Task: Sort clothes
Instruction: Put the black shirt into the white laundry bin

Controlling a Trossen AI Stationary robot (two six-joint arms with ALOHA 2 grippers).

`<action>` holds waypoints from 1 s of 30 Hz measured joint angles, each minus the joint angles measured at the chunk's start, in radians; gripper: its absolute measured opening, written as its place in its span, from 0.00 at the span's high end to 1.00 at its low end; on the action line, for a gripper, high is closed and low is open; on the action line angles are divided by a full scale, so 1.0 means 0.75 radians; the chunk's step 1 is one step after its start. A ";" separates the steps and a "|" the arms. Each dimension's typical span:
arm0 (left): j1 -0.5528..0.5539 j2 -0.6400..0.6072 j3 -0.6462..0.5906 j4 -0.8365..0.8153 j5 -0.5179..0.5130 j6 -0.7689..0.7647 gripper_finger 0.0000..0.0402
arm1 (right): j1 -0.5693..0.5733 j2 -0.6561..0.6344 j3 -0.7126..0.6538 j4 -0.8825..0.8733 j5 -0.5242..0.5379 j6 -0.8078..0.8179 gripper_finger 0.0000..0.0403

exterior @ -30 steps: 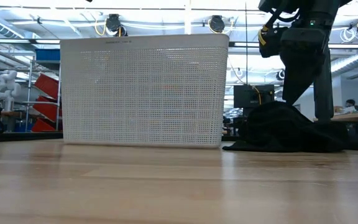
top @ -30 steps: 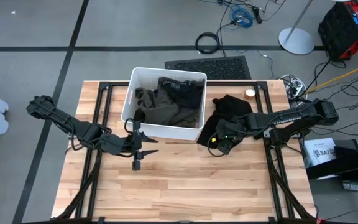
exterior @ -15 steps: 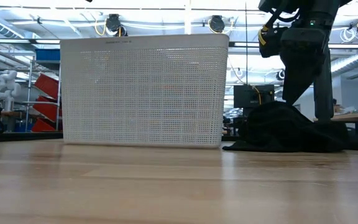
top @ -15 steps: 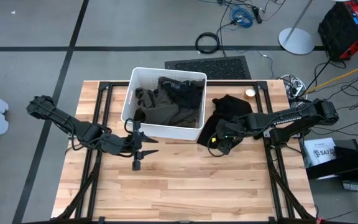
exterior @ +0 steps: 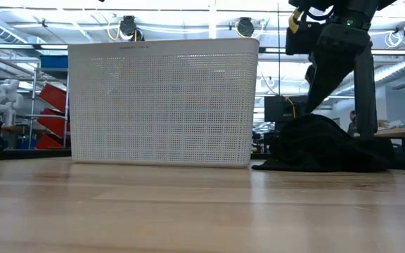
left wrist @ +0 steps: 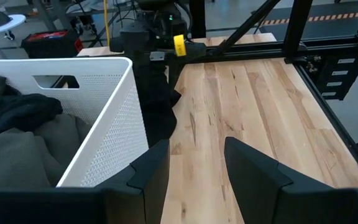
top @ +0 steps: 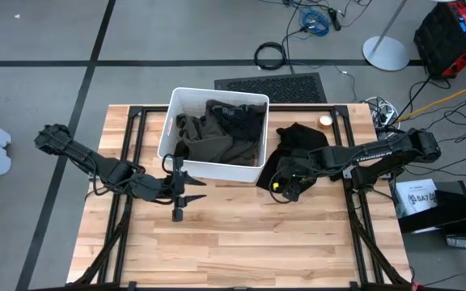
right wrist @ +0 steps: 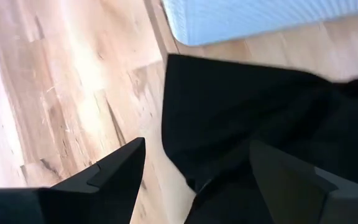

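My right gripper next takes hold of the black garment by its creased middle point(right wrist: 205, 185), where the cloth folds up while the rest point(right wrist: 241, 106) lies slack.
A black garment point(top: 302, 141) lies crumpled on the table right of the white bin point(top: 171, 121); it also shows in the low view point(exterior: 329, 144) and the right wrist view point(right wrist: 247, 118). My right gripper point(top: 280, 187) is open over the garment's near left edge, one finger over wood, one over cloth point(right wrist: 197, 180); whether it touches the cloth, I cannot tell. A dark olive garment point(top: 217, 145) and a black one point(top: 233, 113) lie in the bin. My left gripper point(top: 180, 198) is open and empty near the bin's near wall point(left wrist: 194, 168).
A small round pale object point(top: 325, 121) sits near the table's far right. Bare wood point(top: 241, 242) spreads over the table's near half. Dark frame rails point(top: 354, 218) run along both sides of the table. The bin wall point(exterior: 160, 102) fills the low view's left.
My right gripper has shifted a little toward the table's left, toward the bin, and tipped over the black garment's edge. The garment lies as before. My left arm has kept still.
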 joint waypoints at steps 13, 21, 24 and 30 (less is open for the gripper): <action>0.000 0.000 0.000 -0.005 0.000 0.031 0.59 | -0.014 -0.003 0.001 0.084 -0.033 -0.034 0.31; 0.001 0.000 0.000 -0.019 -0.001 0.032 0.59 | -0.040 -0.007 0.132 -0.074 0.077 -0.140 0.31; 0.009 0.000 0.000 -0.022 -0.003 0.031 0.59 | -0.068 -0.007 0.216 -0.266 0.261 -0.190 0.31; 0.026 0.000 0.000 -0.031 -0.010 0.031 0.59 | -0.224 -0.009 0.210 -0.349 0.306 -0.247 0.31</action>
